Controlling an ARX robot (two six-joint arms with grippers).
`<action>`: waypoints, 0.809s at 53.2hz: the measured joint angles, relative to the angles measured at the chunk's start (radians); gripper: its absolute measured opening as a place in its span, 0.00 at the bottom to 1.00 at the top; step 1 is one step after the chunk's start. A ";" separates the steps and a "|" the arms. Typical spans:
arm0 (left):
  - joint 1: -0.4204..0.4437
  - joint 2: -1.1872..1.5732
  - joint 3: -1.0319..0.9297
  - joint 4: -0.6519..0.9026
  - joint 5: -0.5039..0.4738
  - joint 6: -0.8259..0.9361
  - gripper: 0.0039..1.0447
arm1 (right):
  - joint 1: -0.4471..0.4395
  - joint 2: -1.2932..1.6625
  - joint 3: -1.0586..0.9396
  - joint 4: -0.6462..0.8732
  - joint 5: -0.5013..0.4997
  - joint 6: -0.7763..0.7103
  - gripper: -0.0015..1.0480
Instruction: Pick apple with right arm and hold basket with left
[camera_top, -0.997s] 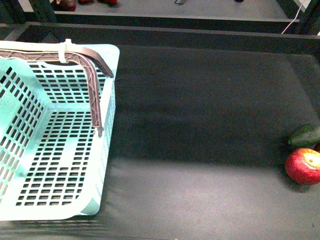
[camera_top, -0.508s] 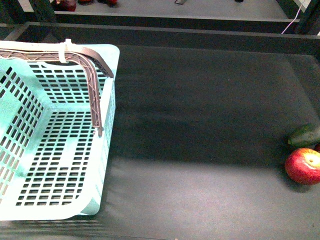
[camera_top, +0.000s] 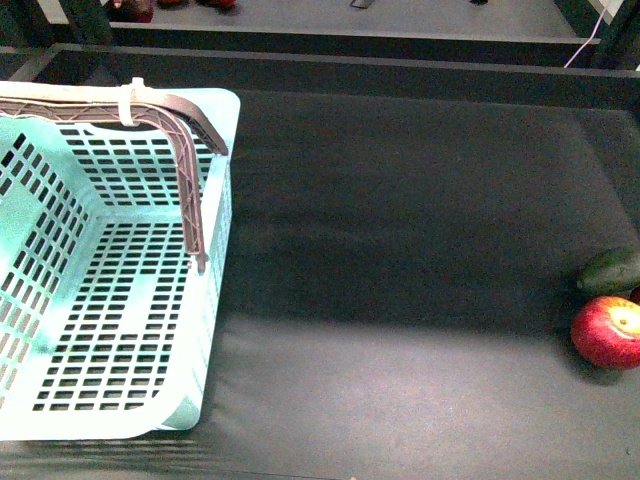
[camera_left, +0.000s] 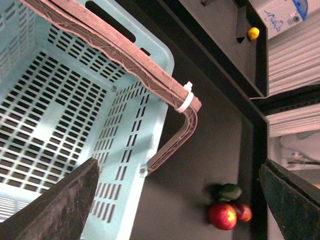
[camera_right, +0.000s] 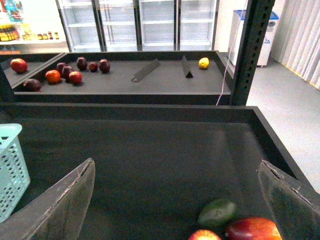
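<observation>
The left gripper will next take the basket by its brown handles, to hold the basket steady for the apple (camera_top: 607, 333).
The mint-turquoise basket (camera_top: 215, 300) stands at the table's left, with its brown handles (camera_top: 190, 170) raised and bound by a white zip tie (camera_top: 128, 100). The red apple (camera_top: 607, 333) lies at the far right edge, next to a dark green fruit (camera_top: 610, 268). Neither gripper shows in the front view. My left gripper (camera_left: 177, 210) is open and empty, above the basket's rim (camera_left: 160, 95), with the apple (camera_left: 222, 216) beyond it. My right gripper (camera_right: 175, 200) is open and empty above the mat; the apple (camera_right: 203, 235) is cut off at that view's edge.
A second red fruit (camera_right: 252, 229) lies against the apple and the green fruit (camera_right: 216, 211). A raised rim (camera_top: 400, 62) bounds the table's far side. Behind it is a shelf with several fruits (camera_right: 62, 72) and a yellow fruit (camera_right: 203, 62). A dark post (camera_right: 252, 50) stands far right.
</observation>
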 joint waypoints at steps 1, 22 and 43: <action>0.002 0.040 0.014 0.022 0.000 -0.027 0.93 | 0.000 0.000 0.000 0.000 0.000 0.000 0.92; 0.018 0.668 0.286 0.196 -0.076 -0.343 0.93 | 0.000 0.000 0.000 0.000 0.000 0.000 0.92; 0.064 0.820 0.378 0.213 -0.114 -0.405 0.93 | 0.000 0.000 0.000 0.000 0.000 0.000 0.92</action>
